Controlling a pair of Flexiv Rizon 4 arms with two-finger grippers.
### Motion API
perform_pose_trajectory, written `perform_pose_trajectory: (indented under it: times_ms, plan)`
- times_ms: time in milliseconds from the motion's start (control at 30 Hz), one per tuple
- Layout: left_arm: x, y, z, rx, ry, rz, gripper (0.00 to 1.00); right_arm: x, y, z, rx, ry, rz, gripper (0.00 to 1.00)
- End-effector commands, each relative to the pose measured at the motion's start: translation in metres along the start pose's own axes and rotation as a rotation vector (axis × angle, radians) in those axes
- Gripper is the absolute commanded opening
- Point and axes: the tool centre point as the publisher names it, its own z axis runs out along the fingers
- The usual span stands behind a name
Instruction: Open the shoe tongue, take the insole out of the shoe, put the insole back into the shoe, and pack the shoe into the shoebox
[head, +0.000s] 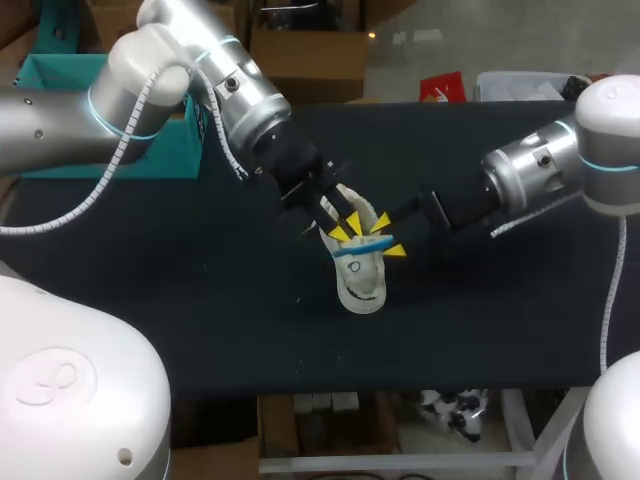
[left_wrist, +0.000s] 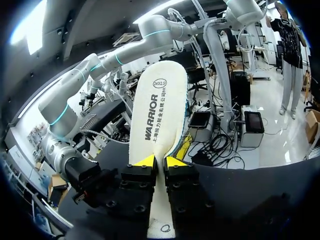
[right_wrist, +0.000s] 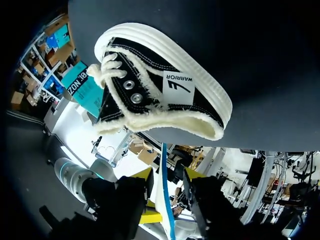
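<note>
The insole needs to go back into the shoe (right_wrist: 162, 95), so my right gripper should next grab the insole by its blue side edge (right_wrist: 164, 187).
The cream insole (head: 362, 280) with a blue edge hangs above the table's middle. My left gripper (head: 345, 227) is shut on it. In the left wrist view the insole (left_wrist: 157, 100) stands upright between the yellow fingertips (left_wrist: 145, 161), its printed heel end far beyond my left gripper (left_wrist: 160, 162). My right gripper (head: 388, 236) is at the insole's right side. Its fingers straddle the thin blue insole edge (right_wrist: 165, 200) with a gap on each side, so my right gripper (right_wrist: 167, 175) is open. The black shoe (right_wrist: 165, 90), fleece-lined with a white sole, lies on the table ahead; it shows in the head view beneath the insole.
The teal shoebox (head: 165, 145) stands at the table's back left, partly behind my left arm; it also shows beyond the shoe as the teal box (right_wrist: 82, 85). The black table (head: 200, 300) has bare room in front and at both sides.
</note>
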Motion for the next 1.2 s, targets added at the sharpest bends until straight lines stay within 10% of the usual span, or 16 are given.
perform_pose_trajectory:
  times_ms: [33,433,733,800,867,1200]
  plan:
    - [-0.001,0.004,0.005,0.001,-0.004,0.0,0.0,-0.001,0.005,0.001,0.042,-0.002,0.008,0.38]
    - [-0.006,0.014,0.009,-0.007,-0.009,-0.025,0.0,-0.001,0.003,0.0,0.059,0.013,-0.002,0.0]
    - [-0.007,0.019,0.009,0.006,0.031,-0.071,0.0,-0.003,0.004,0.0,0.073,0.023,-0.014,0.0]
    - [-0.007,0.02,0.005,0.029,0.057,-0.089,0.72,-0.005,0.004,0.0,0.07,0.026,-0.015,0.0]
    - [-0.006,0.02,0.0,0.023,0.07,-0.111,1.0,-0.006,0.004,-0.001,0.067,0.027,-0.015,0.0]
    - [0.007,0.027,-0.042,-0.025,0.108,-0.212,1.0,-0.014,0.009,-0.003,0.059,0.017,-0.025,0.0]
